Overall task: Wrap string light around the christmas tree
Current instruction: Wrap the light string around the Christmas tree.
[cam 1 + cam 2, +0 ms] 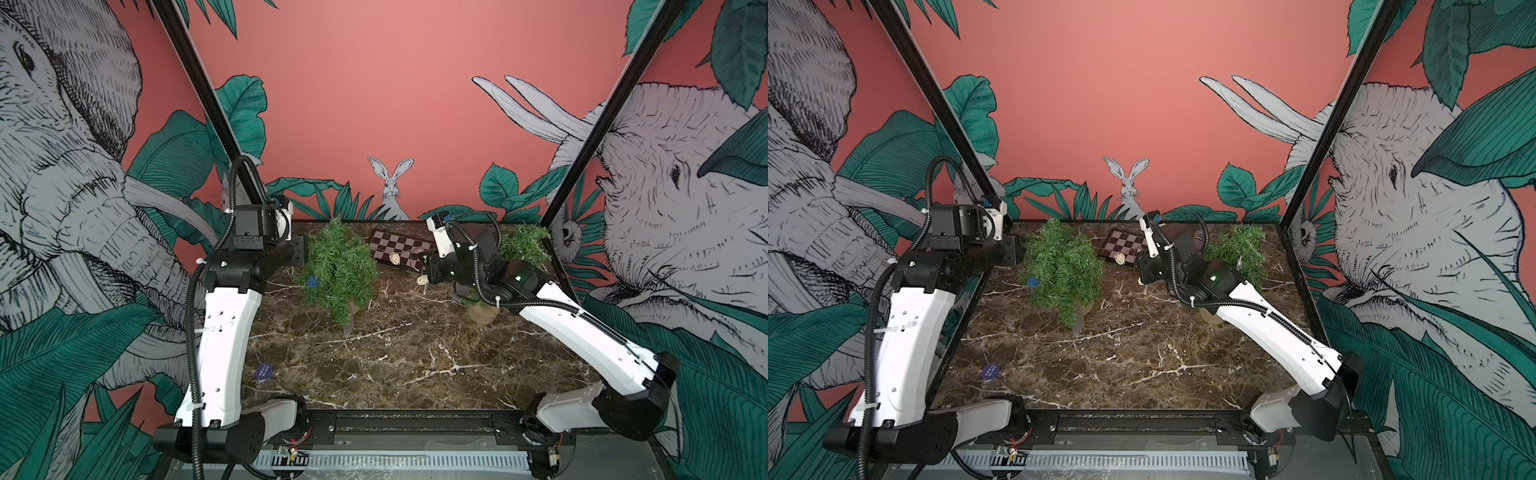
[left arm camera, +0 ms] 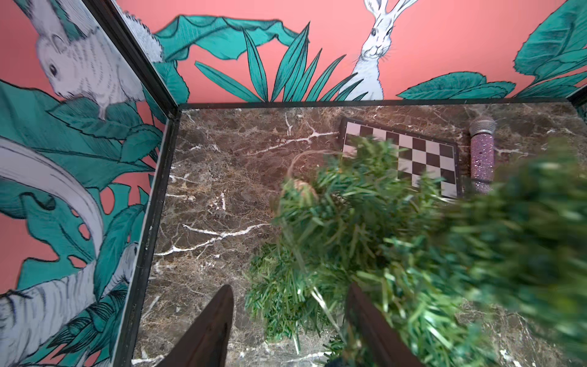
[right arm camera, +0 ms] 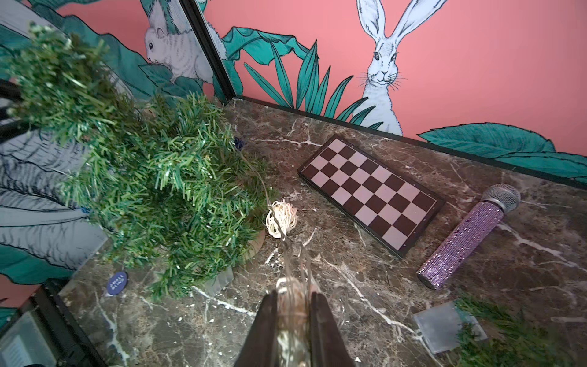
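Note:
My left gripper grabs the string light by its thin wire next, clear of the wicker ball, to wrap it around the tree.
The christmas tree stands upright at the back left of the marble table; the right wrist view shows it too. The string light's thin wire runs from its branches past a pale wicker ball into my right gripper, which is shut on a bundle of the string light. In a top view the right gripper hovers right of the tree. My left gripper is open against the tree's left side, with branch tips and a pale strand between its fingers. A second wicker ball sits in the foliage.
A chessboard lies behind the tree, with a purple glitter microphone beside it. A second small tree stands at the back right behind my right arm. A blue disc lies at the front left. Walls enclose the table.

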Motion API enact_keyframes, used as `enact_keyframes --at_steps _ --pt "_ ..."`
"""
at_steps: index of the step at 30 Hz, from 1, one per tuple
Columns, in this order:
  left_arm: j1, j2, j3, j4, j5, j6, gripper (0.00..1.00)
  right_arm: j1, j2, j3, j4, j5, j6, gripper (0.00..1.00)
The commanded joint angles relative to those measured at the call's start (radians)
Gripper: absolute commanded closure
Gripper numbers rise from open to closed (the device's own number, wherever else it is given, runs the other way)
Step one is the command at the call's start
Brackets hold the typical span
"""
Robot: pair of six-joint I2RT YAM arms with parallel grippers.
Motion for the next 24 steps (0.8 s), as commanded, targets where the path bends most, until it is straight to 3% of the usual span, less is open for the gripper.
enact_keyframes --at_steps 1,9,14,18,24 --pt "-0.046 -0.069 -0.004 -0.025 -0.027 0.018 0.42 0.004 -0.019 -0.01 0.063 -0.06 0.059 1.0" --pt "-0.445 -0.193 -0.205 0.127 -0.075 -0.071 0.44 0.003 -0.025 -0.032 0.096 -0.123 0.114 1.0" --pt "-0.462 -0.201 -0.242 0.12 -0.142 -0.077 0.43 0.003 -0.015 -0.05 0.109 -0.148 0.135 1.0" --pt "-0.481 -0.191 -0.236 0.142 -0.053 -0.127 0.43 0.003 -0.014 -0.067 0.131 -0.184 0.165 1.0" --pt "-0.694 -0.179 -0.384 0.372 -0.032 -0.118 0.41 0.003 -0.033 -0.077 0.142 -0.222 0.18 1.0"
